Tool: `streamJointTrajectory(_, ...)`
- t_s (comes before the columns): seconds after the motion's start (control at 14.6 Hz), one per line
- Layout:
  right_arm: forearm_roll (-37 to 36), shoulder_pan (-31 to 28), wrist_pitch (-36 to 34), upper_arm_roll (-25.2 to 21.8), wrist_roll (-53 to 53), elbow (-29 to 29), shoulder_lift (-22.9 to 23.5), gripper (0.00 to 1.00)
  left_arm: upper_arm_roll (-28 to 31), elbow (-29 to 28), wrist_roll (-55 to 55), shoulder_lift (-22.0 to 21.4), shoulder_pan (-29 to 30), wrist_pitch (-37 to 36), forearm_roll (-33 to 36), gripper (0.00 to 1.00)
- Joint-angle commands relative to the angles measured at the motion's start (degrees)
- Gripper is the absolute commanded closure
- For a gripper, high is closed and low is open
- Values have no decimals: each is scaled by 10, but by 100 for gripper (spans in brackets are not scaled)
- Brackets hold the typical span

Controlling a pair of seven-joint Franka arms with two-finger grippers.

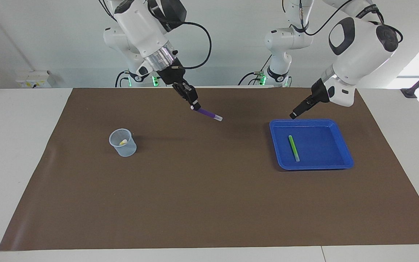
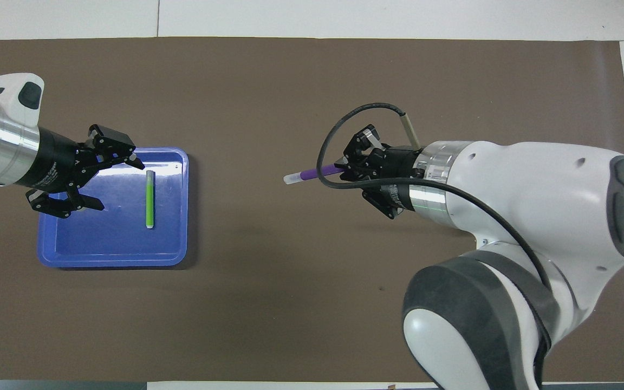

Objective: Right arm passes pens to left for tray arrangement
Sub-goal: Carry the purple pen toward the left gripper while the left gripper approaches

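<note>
My right fingers hold the purple pen (image 1: 206, 113) near its other end, so my left gripper should next grip its pale protruding end.
My right gripper (image 1: 192, 104) is shut on the purple pen (image 1: 206, 113) and holds it in the air over the middle of the mat, pale tip pointing toward the left arm's end. It also shows in the overhead view (image 2: 351, 167) with the purple pen (image 2: 314, 174). My left gripper (image 1: 293, 116) is open and empty, raised over the half of the blue tray (image 1: 340, 165) farther from the robots; the overhead view (image 2: 112, 181) shows its fingers spread. The green pen (image 1: 294, 148) lies flat in the tray (image 2: 111, 261). The yellow pen (image 1: 123, 142) stands in the clear cup (image 1: 126, 150).
A brown mat (image 1: 209, 203) covers the table. The cup stands toward the right arm's end and is hidden under the right arm in the overhead view. Two slimmer white arms with green-lit bases (image 1: 267, 78) stand at the robots' edge.
</note>
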Motion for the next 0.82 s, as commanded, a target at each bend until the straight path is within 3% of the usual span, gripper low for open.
streamJointTrajectory(0.0,31,-7,18,39,70,42,46,100,5,-10,-202,-40,-49,1,-11,0)
streamJointTrajectory(0.21,42,-6,34,75,118,57,70,100,4,-11,-379,-56,-88,32,-10,0)
streamJointTrajectory(0.41,42,-6,8,97,125,58,69,100,4,-25,-506,-75,-115,69,-7,0)
streamJointTrajectory(0.76,35,-6,-29,111,126,61,65,100,4,-123,-650,-129,-157,159,-4,0)
